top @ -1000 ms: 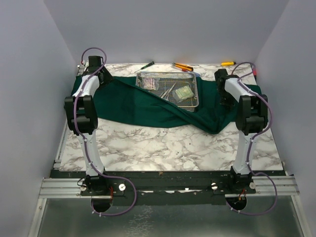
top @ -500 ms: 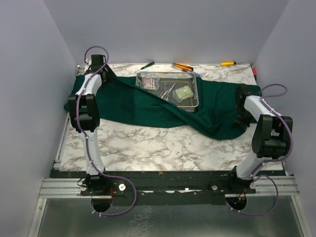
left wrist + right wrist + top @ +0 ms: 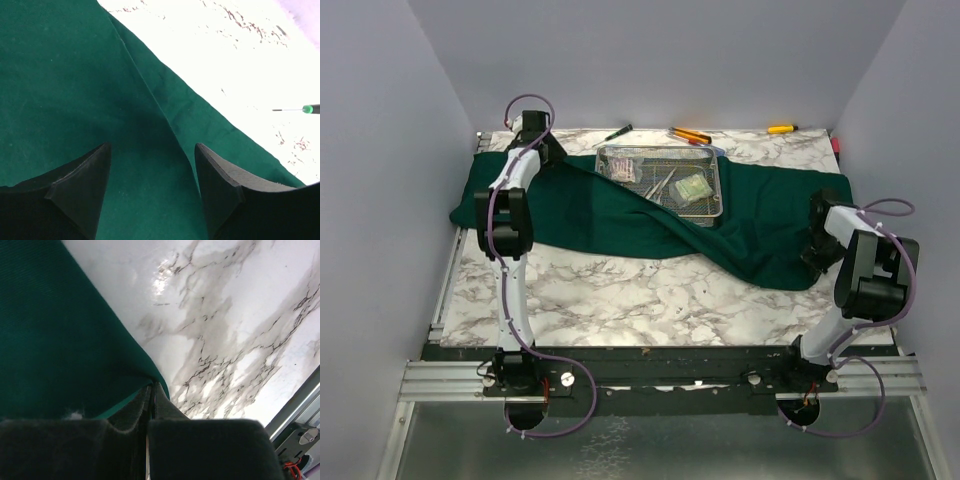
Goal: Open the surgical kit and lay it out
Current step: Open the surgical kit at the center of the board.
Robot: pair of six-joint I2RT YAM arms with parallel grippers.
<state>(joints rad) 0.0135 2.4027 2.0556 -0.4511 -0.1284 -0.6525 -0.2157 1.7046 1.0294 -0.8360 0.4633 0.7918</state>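
I should reach down with my left gripper and pinch the green cloth's raised fold point(image 3: 563, 162) point(image 3: 176, 142), and leave the layer under the fold free.
The surgical kit's dark green cloth point(image 3: 590, 205) lies spread across the back half of the marble table. Its silver wire-mesh tray point(image 3: 709, 196) sits on it, holding clear packets point(image 3: 623, 167) and steel clamps point(image 3: 663, 185). My left gripper point(image 3: 548, 152) is over the cloth's far left part. In the left wrist view it point(image 3: 151, 146) hangs open over the cloth point(image 3: 60, 90), a raised fold running between its fingers. My right gripper point(image 3: 817, 252) is low at the right. The right wrist view shows it point(image 3: 152, 386) shut on the cloth's edge point(image 3: 60, 340).
Loose screwdrivers lie on the marble behind the cloth: green-handled point(image 3: 618, 131), orange point(image 3: 690, 134) and yellow point(image 3: 781, 128). The green one point(image 3: 310, 108) also shows in the left wrist view. Purple walls close in both sides. A metal rail point(image 3: 300, 410) runs along the table's near edge.
My right arm has swung down and toward the near right, dragging the cloth's right edge with it. My left arm has moved a little to the right and lower.
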